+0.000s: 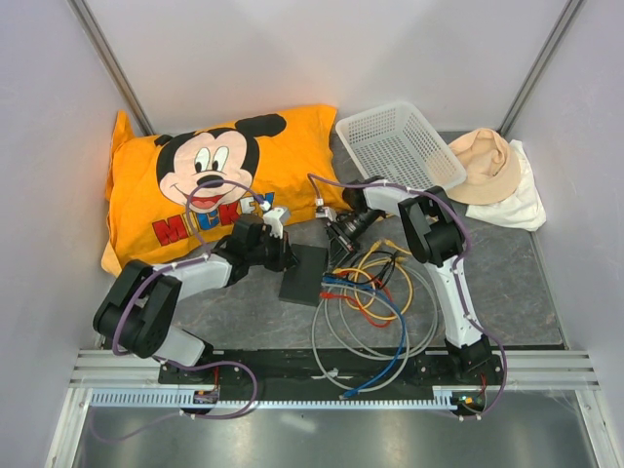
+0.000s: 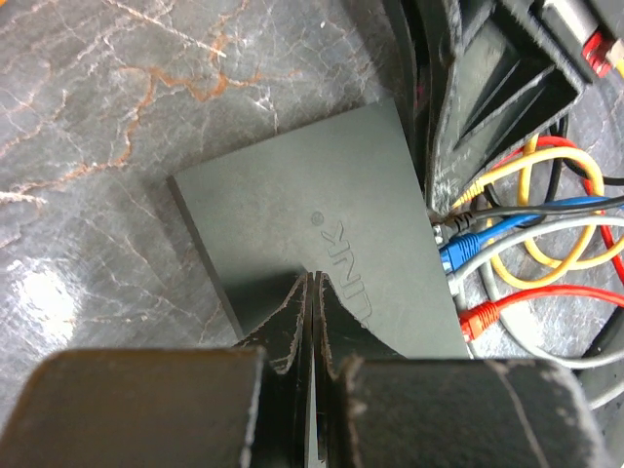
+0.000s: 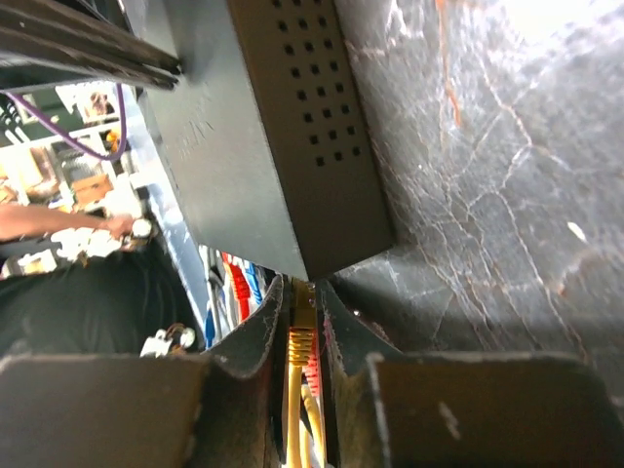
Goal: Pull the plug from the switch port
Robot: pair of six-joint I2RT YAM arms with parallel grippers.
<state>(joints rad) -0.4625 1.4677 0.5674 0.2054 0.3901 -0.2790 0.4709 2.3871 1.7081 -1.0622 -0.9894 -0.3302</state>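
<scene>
The yellow plug (image 3: 300,339) would come out of its socket and come along if I lifted my right gripper now. My right gripper's fingers are closed on both sides of the plug's body.
The switch (image 1: 304,274), a flat matte-black box, lies on the grey marble table between my two arms. My left gripper (image 2: 310,279) is shut with nothing between its jaws, and its tips rest on the switch's (image 2: 322,219) top face near one edge. Blue (image 2: 466,244) and red (image 2: 483,314) plugs sit in the sockets along the switch's right side. My right gripper (image 3: 302,289) is at the corner of the switch (image 3: 263,146), shut on the yellow plug (image 3: 300,339), which still sits against the socket edge. From above, the right gripper (image 1: 343,232) meets the switch's upper right corner.
Loops of grey, yellow, red and blue cable (image 1: 375,312) lie right of the switch. An orange Mickey pillow (image 1: 195,185) lies behind my left arm. A white mesh basket (image 1: 400,144), a tan hat (image 1: 483,166) and a white cloth (image 1: 522,203) are at the back right.
</scene>
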